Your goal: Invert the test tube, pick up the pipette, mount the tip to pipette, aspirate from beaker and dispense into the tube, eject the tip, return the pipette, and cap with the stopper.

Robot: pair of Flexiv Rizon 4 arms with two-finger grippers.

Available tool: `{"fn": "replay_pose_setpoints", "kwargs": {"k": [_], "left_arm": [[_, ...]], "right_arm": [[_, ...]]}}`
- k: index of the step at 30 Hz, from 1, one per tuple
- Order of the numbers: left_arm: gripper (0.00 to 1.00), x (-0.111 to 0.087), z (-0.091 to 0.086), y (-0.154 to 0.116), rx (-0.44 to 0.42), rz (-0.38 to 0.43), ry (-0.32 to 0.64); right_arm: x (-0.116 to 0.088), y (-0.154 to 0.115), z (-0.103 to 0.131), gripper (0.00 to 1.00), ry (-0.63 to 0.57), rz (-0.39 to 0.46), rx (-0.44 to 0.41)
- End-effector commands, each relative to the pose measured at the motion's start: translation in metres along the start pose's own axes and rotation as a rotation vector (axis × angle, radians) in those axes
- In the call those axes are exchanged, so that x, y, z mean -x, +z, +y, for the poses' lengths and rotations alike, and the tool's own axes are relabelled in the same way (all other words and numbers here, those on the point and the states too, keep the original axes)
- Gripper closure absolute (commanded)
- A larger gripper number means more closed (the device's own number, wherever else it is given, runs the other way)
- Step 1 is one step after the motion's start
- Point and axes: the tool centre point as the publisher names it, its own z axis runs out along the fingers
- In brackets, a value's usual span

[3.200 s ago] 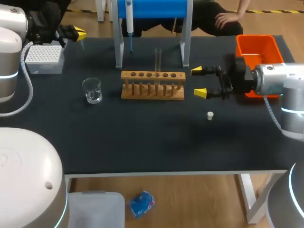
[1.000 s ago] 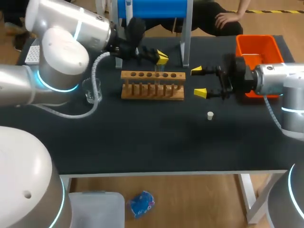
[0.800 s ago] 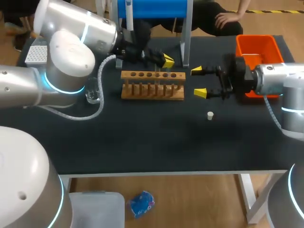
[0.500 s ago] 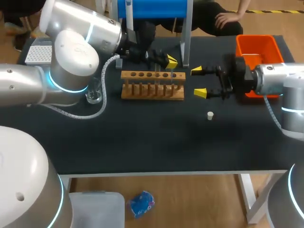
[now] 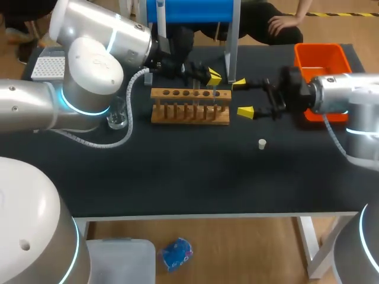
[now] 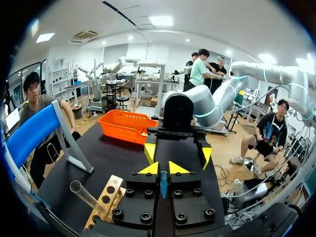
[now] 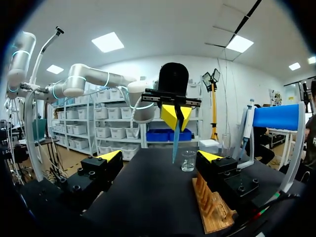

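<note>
The left gripper's yellow fingers cover the top of the pipette tip. The right gripper should next grab the pipette tip by its bare lower part [image 7: 176, 140].
My left gripper [image 5: 213, 77] hangs over the right end of the wooden rack [image 5: 189, 107], shut on a small blue pipette tip [image 7: 175, 134] that points down. The left wrist view shows the tip [image 6: 163, 183] pinched between the yellow fingers, with the glass test tube [image 6: 83, 192] standing in the rack [image 6: 106, 197] beside them. In the head view the tube is still visible, standing in the rack beside the yellow fingers. My right gripper [image 5: 241, 96] stands wide open just right of the rack, facing my left gripper [image 7: 176, 112]. The pipette [image 5: 160, 23] hangs on the blue stand [image 5: 195, 9]. The white stopper [image 5: 262, 143] lies on the mat.
A glass beaker [image 5: 116, 116] stands left of the rack, partly behind my left arm's cable. The tip box [image 5: 47, 65] sits at the far left. An orange bin [image 5: 320, 59] is at the far right, behind my right arm. The dark mat's front half is bare.
My left arm swung from the tip box to above the rack with the blue tip, then held still. My right gripper shifted a little left toward the rack, still open.
</note>
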Motion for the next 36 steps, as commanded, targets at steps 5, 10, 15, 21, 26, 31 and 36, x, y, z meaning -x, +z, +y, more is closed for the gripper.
{"fn": "replay_pose_setpoints", "kwargs": {"k": [5,10,15,21,26,31,36], "left_arm": [[1.0,0.001,0.0,0.0,0.002,0.004,0.0],[1.0,0.001,0.0,0.0,0.002,0.004,0.0],[1.0,0.001,0.0,0.0,0.002,0.004,0.0],[1.0,0.001,0.0,0.0,0.002,0.004,0.0],[1.0,0.001,0.0,0.0,0.002,0.004,0.0],[1.0,0.001,0.0,0.0,0.002,0.004,0.0],[1.0,0.001,0.0,0.0,0.002,0.004,0.0]], "right_arm": [[0.011,0.02,0.003,0.0,0.007,0.033,0.02],[0.014,0.033,0.003,0.0,0.012,0.038,0.02],[0.016,0.044,0.002,0.0,0.016,0.04,0.024],[0.015,0.056,0.003,0.0,0.017,0.056,0.028],[0.015,0.06,0.004,0.0,0.016,0.065,0.031],[0.016,0.061,0.005,0.16,0.014,0.069,0.032],[0.015,0.061,0.005,0.94,0.014,0.067,0.032]]}}
